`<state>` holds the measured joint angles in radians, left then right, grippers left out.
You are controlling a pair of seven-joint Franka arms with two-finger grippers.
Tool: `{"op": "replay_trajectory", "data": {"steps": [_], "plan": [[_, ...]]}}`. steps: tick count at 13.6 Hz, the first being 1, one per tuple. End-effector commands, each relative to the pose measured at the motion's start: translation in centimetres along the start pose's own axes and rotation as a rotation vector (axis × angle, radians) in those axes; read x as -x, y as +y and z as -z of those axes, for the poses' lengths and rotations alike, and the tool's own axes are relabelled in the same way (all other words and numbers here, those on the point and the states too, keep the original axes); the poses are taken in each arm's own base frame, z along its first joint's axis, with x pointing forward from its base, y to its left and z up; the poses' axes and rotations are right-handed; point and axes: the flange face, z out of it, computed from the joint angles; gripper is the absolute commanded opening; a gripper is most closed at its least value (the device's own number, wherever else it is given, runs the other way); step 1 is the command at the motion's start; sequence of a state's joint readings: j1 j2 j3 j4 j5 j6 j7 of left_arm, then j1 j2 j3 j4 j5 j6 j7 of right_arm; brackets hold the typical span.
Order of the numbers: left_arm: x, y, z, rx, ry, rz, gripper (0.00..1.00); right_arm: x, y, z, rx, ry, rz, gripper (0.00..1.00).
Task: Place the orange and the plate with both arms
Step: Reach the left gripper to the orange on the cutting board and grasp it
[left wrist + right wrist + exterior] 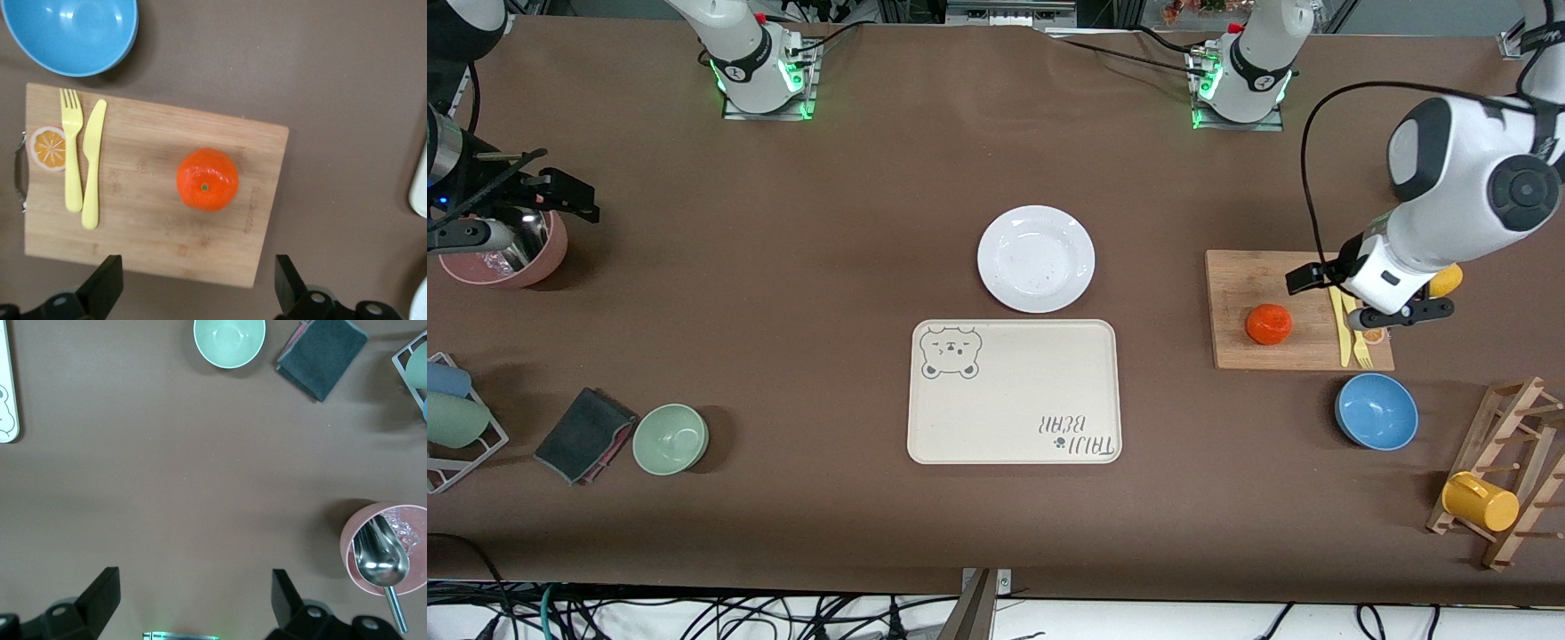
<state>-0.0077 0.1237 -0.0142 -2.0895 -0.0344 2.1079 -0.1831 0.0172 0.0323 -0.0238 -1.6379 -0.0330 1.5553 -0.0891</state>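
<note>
Next, my left gripper grabs the round sides of the orange (1269,324), to set it onto the white plate (1036,259).
The orange (1269,324) sits on a wooden cutting board (1254,276) toward the left arm's end of the table. In the left wrist view the orange (207,179) lies on the right half of the board (153,213). My left gripper (1369,298) hangs over the board beside the orange, open and empty (199,290). The white plate (1036,259) lies empty at mid-table, just farther from the front camera than the cream tray (1014,418). My right gripper (511,213) waits open over bare table (195,607) at the right arm's end, beside a pink cup (503,258).
A yellow fork (71,147), a yellow knife (92,163) and an orange-slice picture (49,147) share the board. A blue bowl (1376,411) and a mug rack (1507,471) stand nearer the front camera. The green bowl (229,340), grey cloth (322,353) and pink cup with scoop (383,547) are at the right arm's end.
</note>
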Motion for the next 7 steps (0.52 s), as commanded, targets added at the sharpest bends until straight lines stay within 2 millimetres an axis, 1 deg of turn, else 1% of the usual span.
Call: {"op": "replay_trajectory", "data": {"steps": [1,3,7], "plan": [[-0.3,-0.3,-4.6,0.018,0.026,-0.014,1.0,-0.2,0.2,0.5,0.002,0.003,0.006,1.0],[-1.2,-0.4,-7.7,0.018,0.031,-0.01,1.0,-0.1,0.2,0.6,0.003,0.004,0.006,1.0],[-2.3,-0.3,-11.4,0.018,0.043,-0.008,1.0,-0.2,0.2,0.6,0.003,0.004,0.006,1.0]]}}
